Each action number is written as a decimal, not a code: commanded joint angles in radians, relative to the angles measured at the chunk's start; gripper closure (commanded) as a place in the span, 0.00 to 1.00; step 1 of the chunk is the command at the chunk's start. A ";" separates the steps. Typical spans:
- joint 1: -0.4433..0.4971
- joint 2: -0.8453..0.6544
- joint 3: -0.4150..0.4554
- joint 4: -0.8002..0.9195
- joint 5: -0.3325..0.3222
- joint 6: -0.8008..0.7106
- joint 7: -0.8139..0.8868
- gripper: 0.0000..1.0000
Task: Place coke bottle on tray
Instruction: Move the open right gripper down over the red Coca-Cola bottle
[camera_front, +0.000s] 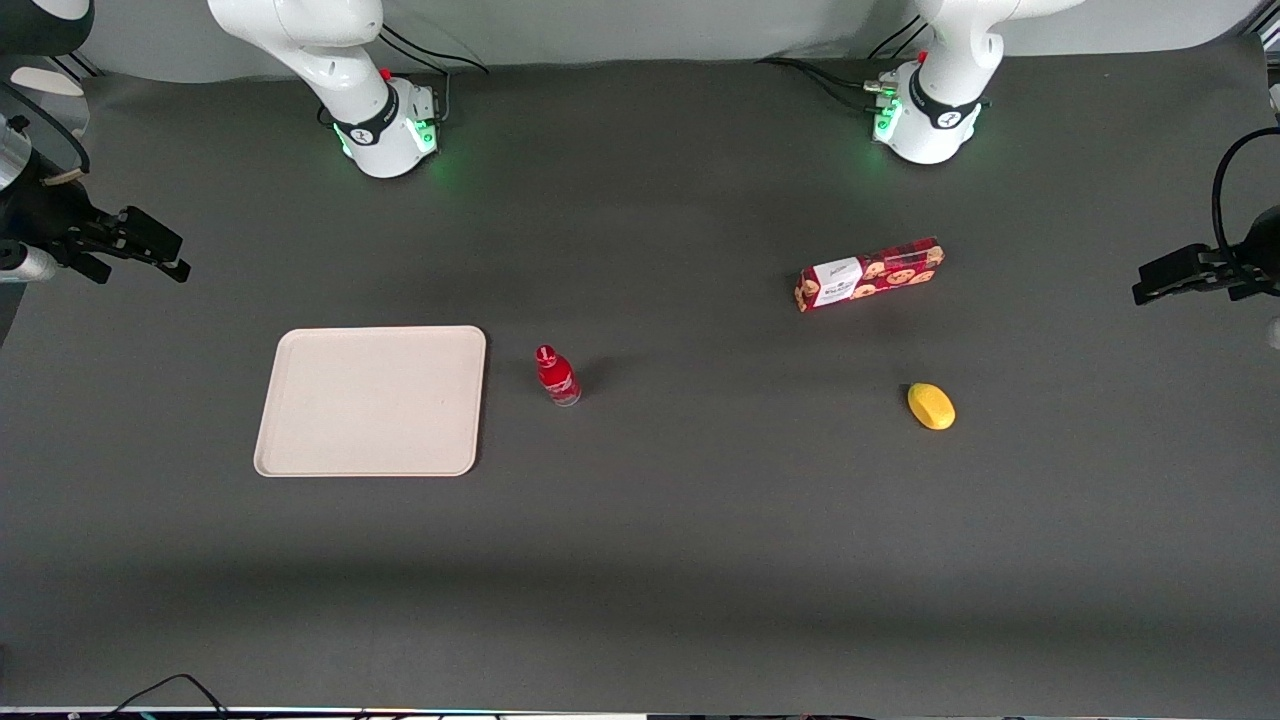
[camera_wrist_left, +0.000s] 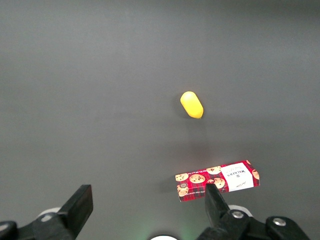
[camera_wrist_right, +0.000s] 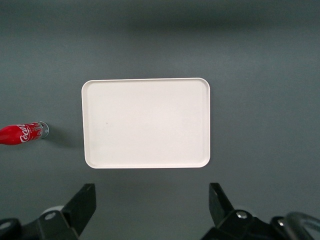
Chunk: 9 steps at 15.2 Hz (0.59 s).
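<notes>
I need to grab the coke bottle by its capped top (camera_front: 547, 359) next, to place it on the tray (camera_front: 370, 400).
The coke bottle (camera_front: 557, 375), small and red with a red cap and white lettering, stands upright on the dark table beside the tray (camera_front: 370, 400), on the tray's parked-arm side. The tray is large, flat, cream and bare. My gripper (camera_front: 165, 250) hangs open and empty above the table at the working arm's end, farther from the front camera than the tray and well apart from the bottle. In the right wrist view the gripper (camera_wrist_right: 151, 200) looks down on the tray (camera_wrist_right: 146, 122), with the bottle (camera_wrist_right: 22, 133) beside it.
A long red cookie box (camera_front: 870, 273) and a yellow oval object (camera_front: 931, 406) lie toward the parked arm's end; both show in the left wrist view, the box (camera_wrist_left: 217, 180) and the yellow object (camera_wrist_left: 191, 104). Two arm bases (camera_front: 385, 125) stand at the table's back edge.
</notes>
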 joint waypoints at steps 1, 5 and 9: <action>0.013 -0.005 -0.008 -0.002 0.016 -0.003 -0.023 0.00; 0.032 0.034 0.011 0.057 0.017 -0.006 -0.008 0.00; 0.046 0.170 0.193 0.221 0.019 -0.067 0.173 0.00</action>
